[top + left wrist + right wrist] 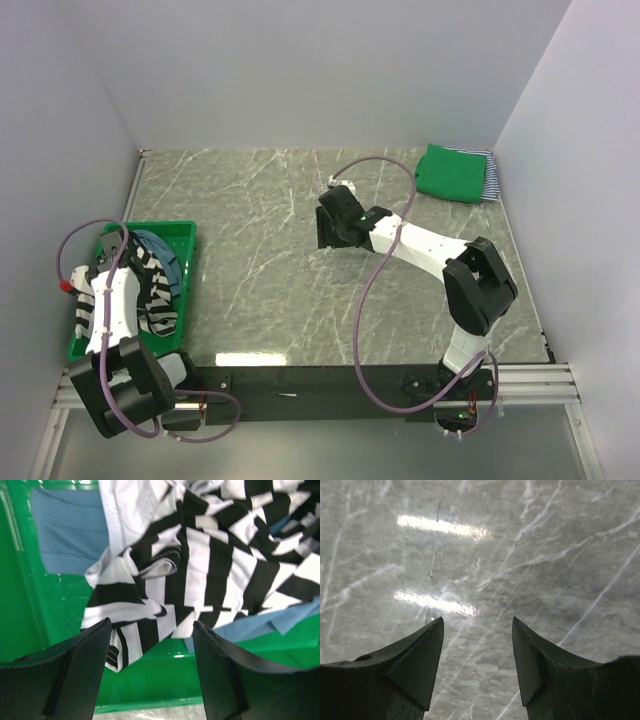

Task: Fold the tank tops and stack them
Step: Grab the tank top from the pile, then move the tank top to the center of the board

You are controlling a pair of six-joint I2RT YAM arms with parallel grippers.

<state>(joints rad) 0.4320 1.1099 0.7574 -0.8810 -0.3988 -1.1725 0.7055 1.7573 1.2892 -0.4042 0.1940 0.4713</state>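
Note:
I should pinch the striped tank top's loose near edge (158, 318) (137, 632) with my left gripper. That leaves the rest free for my right gripper to help spread it.
A bold black-white striped tank top (200, 560) lies crumpled in the green bin (150, 680), over a dusty blue top (65, 535); both show in the top view (155, 285). My left gripper (151, 625) is open and empty, just above the striped top's near edge. A folded green top (452, 173) lies on a thin navy-white striped top (491, 177) at the far right corner. My right gripper (478, 622) is open and empty over bare marble, mid-table in the top view (330, 232).
The green bin (180, 240) stands at the left edge of the marble table (260, 300). White walls close in the left, back and right sides. The right arm stretches across the table's right half.

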